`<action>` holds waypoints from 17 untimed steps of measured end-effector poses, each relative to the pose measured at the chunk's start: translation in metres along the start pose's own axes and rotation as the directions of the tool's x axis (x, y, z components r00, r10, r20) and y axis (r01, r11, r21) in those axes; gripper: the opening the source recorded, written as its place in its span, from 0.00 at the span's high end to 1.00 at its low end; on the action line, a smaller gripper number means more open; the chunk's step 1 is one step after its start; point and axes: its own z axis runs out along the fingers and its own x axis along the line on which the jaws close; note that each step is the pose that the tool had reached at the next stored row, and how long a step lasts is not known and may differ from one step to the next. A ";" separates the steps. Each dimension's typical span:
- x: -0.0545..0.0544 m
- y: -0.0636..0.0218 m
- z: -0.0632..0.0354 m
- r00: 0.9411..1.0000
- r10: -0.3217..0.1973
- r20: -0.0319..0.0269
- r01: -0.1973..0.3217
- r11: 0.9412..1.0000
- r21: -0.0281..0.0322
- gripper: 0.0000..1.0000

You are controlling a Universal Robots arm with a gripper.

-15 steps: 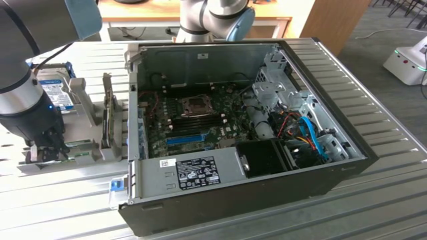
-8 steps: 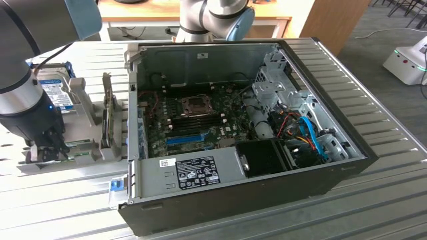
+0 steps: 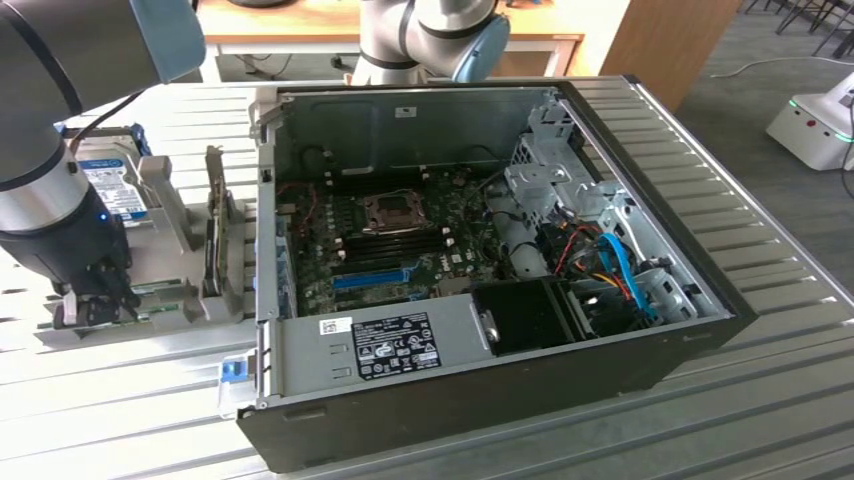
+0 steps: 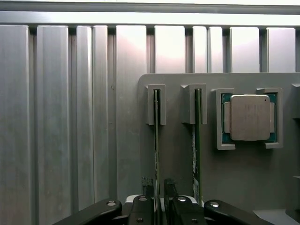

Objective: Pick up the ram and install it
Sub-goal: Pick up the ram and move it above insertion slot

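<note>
I should next use my gripper to grab the ram by its bare sides toward its opposite end [image 4: 157,186], because a grey holder bracket goes around one end of the ram [image 4: 157,140].
The ram [image 4: 157,140] is a thin green stick standing on edge in a slot of the grey holder plate [image 4: 178,164]. A second green stick [image 4: 197,140] stands in the neighbouring slot. My gripper [image 4: 158,194] is low over the first stick, one dark fingertip [image 4: 148,190] on each side of its near end, jaws open with a small gap to the board. In the exterior view the gripper [image 3: 96,305] is down at the holder [image 3: 160,310] on that view's left, beside the open computer case [image 3: 454,230]. The blue motherboard slot [image 3: 371,277] lies inside the case.
A processor chip [image 4: 250,117] sits in a pocket of the holder plate beside the sticks. A silver hard drive [image 3: 114,190] with a blue label stands in the holder behind the gripper. Ribbed metal tabletop [image 3: 747,200] surrounds the case. A white machine [image 3: 814,125] stands on the floor.
</note>
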 end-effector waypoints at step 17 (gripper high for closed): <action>0.000 -0.0022 0.0017 1.000 0.000 0.000 0.000 1.000 0.000 0.76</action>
